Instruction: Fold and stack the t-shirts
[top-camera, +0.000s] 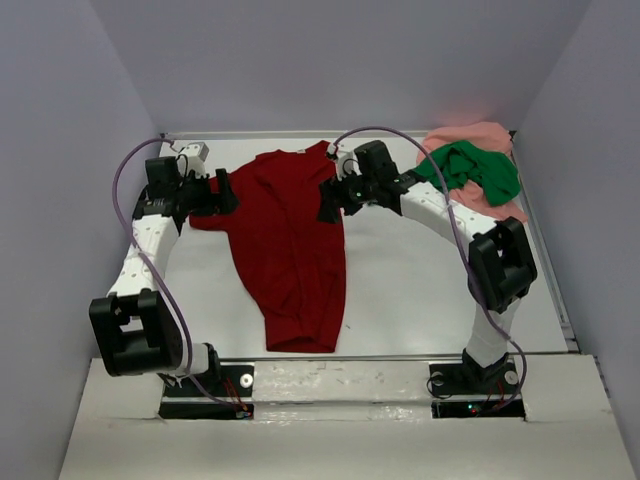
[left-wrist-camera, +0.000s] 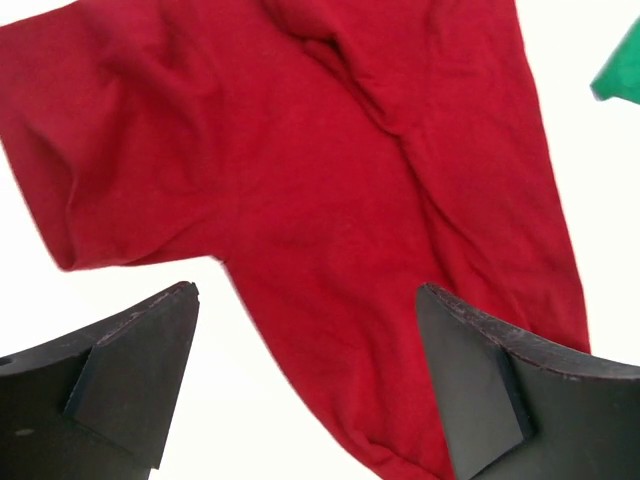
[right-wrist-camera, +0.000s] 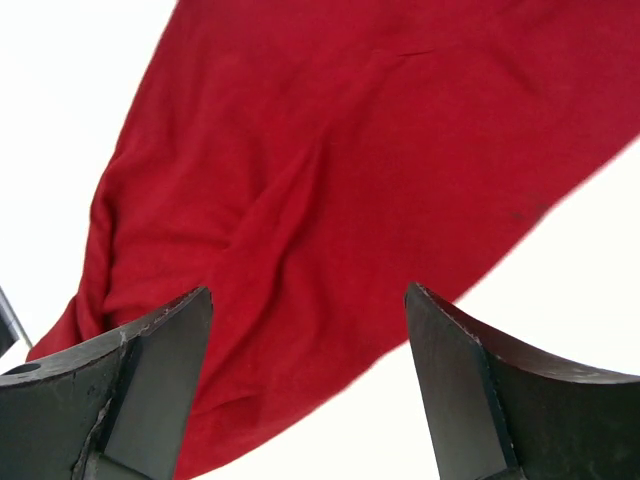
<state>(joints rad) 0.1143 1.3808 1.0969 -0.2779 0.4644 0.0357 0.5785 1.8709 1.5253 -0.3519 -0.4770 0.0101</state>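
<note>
My left gripper picks up the dark red t-shirt (top-camera: 290, 245) by its outstretched sleeve's outer corner (top-camera: 194, 224) next, to fold it over the t-shirt's body.
The dark red t-shirt (top-camera: 290, 245) lies spread on the white table, collar far, hem near, body narrowed and creased. It fills the left wrist view (left-wrist-camera: 330, 200) and the right wrist view (right-wrist-camera: 360, 170). My left gripper (top-camera: 226, 192) is open above its left sleeve. My right gripper (top-camera: 330, 203) is open above its right edge near the shoulder. Neither holds cloth. The bright green t-shirt (top-camera: 475, 168) lies crumpled on the pale salmon pink t-shirt (top-camera: 478, 135) in the far right corner; a green corner (left-wrist-camera: 622, 70) shows in the left wrist view.
The white table (top-camera: 410, 290) is boxed by grey walls on the left, back and right. The arm bases (top-camera: 340, 385) sit on the near edge. Purple cables loop over both arms.
</note>
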